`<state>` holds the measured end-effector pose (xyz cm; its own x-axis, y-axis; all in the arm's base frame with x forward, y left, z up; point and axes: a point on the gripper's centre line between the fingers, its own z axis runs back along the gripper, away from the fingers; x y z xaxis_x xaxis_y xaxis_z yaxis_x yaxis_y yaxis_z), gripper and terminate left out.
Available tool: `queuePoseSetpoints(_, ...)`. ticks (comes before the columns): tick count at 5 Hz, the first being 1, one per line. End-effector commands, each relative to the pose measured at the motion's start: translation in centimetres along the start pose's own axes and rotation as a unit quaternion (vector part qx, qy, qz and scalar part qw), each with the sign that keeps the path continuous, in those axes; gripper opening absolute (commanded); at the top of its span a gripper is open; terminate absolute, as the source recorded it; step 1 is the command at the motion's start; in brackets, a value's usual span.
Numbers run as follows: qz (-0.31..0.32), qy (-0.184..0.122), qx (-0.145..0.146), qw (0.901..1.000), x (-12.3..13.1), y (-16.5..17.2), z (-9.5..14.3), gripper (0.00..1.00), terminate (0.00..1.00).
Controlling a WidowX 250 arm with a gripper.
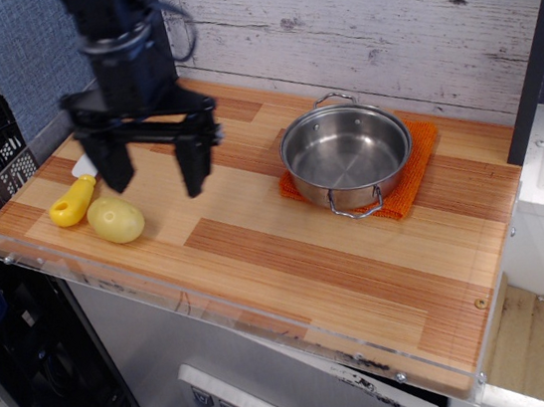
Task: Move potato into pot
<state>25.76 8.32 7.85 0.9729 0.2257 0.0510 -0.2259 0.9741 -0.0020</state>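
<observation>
The potato's rounded sides are the part for my gripper to grab next, so that it can move the potato (116, 220) into the pot.
The potato (116, 220), a smooth pale yellow oval, lies on the wooden table (290, 261) near the front left. The pot (347, 152), a shallow shiny steel pot with two wire loop handles, stands empty on an orange cloth (416, 166) at the right. My black gripper (157, 180) hangs open above the table, just up and right of the potato, touching nothing. Its left finger is near the potato's top.
A toy knife (75, 197) with a bright yellow handle lies just left of the potato, its white blade mostly behind my gripper. A clear plastic rim (19, 259) edges the table's front and left. A grey plank wall (378, 19) stands behind.
</observation>
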Motion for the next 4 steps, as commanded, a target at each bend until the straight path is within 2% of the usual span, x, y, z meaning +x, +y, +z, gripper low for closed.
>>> queuePoseSetpoints(1, 0.038, -0.021, 0.005, 0.999, 0.3, 3.4, -1.2, 1.0, 0.0)
queuePoseSetpoints(4, 0.094, 0.014, 0.013, 0.9954, 0.2, 4.9, -3.9, 1.0, 0.0)
